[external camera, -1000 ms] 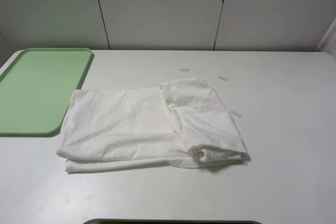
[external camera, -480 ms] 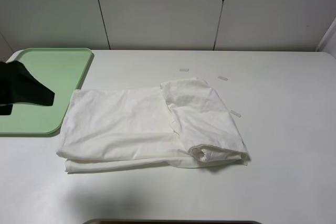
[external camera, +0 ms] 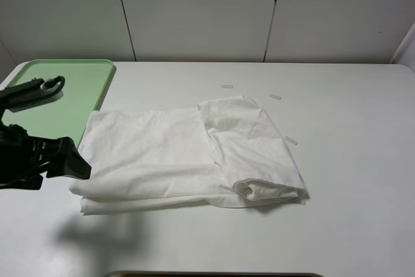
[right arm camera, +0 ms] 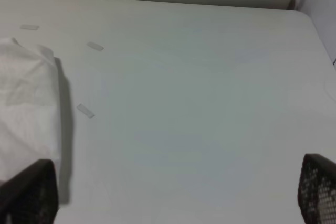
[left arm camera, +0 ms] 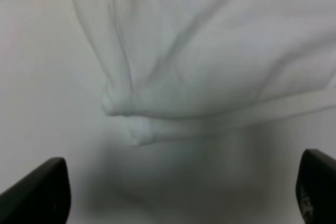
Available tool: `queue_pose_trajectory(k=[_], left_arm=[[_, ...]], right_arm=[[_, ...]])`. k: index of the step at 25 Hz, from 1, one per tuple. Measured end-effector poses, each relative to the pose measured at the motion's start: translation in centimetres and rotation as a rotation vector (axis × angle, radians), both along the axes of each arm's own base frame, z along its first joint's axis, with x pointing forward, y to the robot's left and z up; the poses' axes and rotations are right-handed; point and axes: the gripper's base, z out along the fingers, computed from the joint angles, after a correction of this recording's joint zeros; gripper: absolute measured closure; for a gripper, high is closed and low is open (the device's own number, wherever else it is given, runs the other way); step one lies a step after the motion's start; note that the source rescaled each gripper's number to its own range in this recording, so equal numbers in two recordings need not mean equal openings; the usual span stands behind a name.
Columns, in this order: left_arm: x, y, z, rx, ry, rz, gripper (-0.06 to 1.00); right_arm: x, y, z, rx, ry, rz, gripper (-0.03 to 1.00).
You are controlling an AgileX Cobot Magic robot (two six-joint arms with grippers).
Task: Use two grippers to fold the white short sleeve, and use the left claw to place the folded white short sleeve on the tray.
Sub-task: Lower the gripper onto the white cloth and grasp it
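Note:
My left gripper grabs the shirt by its layered corner (external camera: 84, 197) next, to drag the folded white short sleeve onto the pale green tray.
The white short sleeve (external camera: 188, 154) lies partly folded in the middle of the table, one sleeve end rolled at its front right. The pale green tray (external camera: 58, 95) sits empty at the far left. My left gripper (external camera: 74, 163) hovers by the shirt's front-left corner. In the left wrist view that layered corner (left arm camera: 126, 114) lies ahead of the left gripper (left arm camera: 178, 198), whose jaws stand wide and open with only table between them. The right gripper (right arm camera: 173, 198) is open over bare table to the right of the shirt's edge (right arm camera: 26, 87); it is out of the exterior high view.
Small white tape strips lie on the table beyond and right of the shirt (external camera: 227, 86) (external camera: 275, 96) (external camera: 291, 140). White wall panels (external camera: 194, 11) stand behind the table. A dark edge (external camera: 214, 274) runs along the table's front.
The left arm has come in from the left edge, moving mainly down to the shirt's front-left corner. The shirt has not moved.

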Motion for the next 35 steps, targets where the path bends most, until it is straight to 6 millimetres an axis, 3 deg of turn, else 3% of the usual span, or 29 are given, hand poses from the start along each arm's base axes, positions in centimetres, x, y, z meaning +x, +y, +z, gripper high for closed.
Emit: queue_pose_trajectory(k=[10,26,35], left_arm=[[0.5,-0.7,-3.9,-0.059,0.034,-0.024,0.11],[2.1,0.1,-6.2,0.043,0.003,0.044,0.11],[3.4,0.2,-8.4,0.094,0.064,0.047,0.12]], right_arm=[[0.0,0.0,0.0,0.000,0.000,0.000,-0.03],[0.0,0.0,0.0,0.000,0.000,0.000,-0.03],[0.0,0.0,0.0,0.000,0.000,0.000,-0.03]])
